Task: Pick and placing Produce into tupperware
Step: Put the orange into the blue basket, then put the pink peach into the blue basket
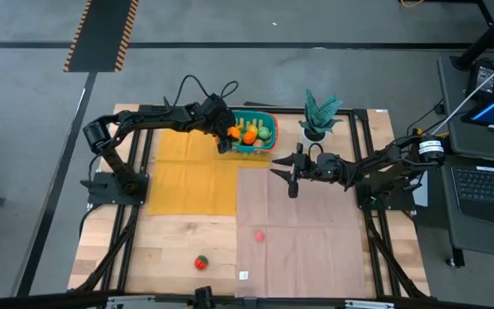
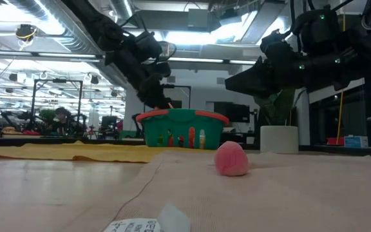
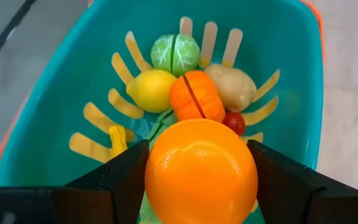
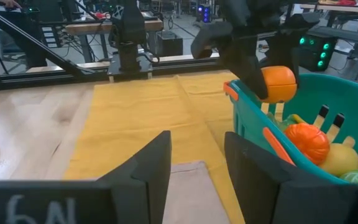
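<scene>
My left gripper is ready to open: the orange ball (image 1: 233, 133) hangs low over the inside of the teal basket (image 1: 262, 144), so the ball would rest in the basket.
The teal basket (image 1: 262, 144) with an orange-red rim stands at the yellow cloth's far right corner. It holds a lemon (image 3: 151, 89), a green cabbage (image 3: 175, 53), an orange fruit (image 3: 196, 95), a potato (image 3: 232, 84) and a small tomato (image 3: 234, 121). My left gripper (image 1: 229, 134) hangs over the basket's left end, shut on an orange ball (image 3: 201, 171). My right gripper (image 1: 292, 178) is open above the pink cloth, right of the basket, touching nothing. A pink piece (image 1: 259, 235) lies on the pink cloth and a red-and-green piece (image 1: 201, 263) on the bare wood. My left gripper pinches the orange ball (image 4: 277, 83) between its two fingers (image 3: 126, 177), one on each side at its widest part. The fingers come from above, slanting down from the table's left. The ball is lifted clear, just above the basket's inside near the left rim (image 4: 231, 91).
A potted green plant (image 1: 320, 116) in a white pot stands at the far edge, right of the basket. The yellow cloth (image 1: 191, 176) covers the back part of the left half and the pink cloth (image 1: 307, 240) the front part of the right. A small white label (image 1: 243, 275) lies near the front edge.
</scene>
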Controlling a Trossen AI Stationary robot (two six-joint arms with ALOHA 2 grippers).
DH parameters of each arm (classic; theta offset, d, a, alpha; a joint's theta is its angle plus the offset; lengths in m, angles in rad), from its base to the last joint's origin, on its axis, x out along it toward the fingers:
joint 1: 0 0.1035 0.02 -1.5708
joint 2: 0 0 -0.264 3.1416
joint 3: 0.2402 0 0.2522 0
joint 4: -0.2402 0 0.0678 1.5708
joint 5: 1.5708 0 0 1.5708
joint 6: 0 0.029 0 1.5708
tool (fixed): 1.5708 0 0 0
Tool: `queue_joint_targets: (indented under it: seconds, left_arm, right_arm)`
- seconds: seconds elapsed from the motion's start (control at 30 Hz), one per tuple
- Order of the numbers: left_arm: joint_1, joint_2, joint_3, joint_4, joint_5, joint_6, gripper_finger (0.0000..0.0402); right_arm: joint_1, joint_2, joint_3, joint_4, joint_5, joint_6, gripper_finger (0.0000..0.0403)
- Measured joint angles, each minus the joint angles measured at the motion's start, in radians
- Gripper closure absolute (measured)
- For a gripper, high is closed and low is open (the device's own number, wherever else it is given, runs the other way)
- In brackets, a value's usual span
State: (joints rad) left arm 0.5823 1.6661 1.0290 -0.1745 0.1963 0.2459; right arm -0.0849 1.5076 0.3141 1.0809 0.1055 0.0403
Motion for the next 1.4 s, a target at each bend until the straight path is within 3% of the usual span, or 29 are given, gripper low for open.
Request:
queue_joint_targets:
  seconds: [1.03,1.3,1.4]
  left_arm:
    - [-0.001,-0.001,0.000,-0.053,-0.045,0.000,0.0137]
    - [-0.001,-0.110,-0.002,-0.034,-0.050,0.001,0.0137]
    - [-0.001,-0.166,-0.003,-0.052,0.024,0.001,0.0137]
  right_arm:
    - [0.000,0.000,0.000,0.000,0.000,0.000,0.0250]
    - [0.000,0.000,0.000,0.000,0.000,-0.021,0.0250]
    - [0.000,0.000,0.000,0.005,0.000,-0.029,0.0250]
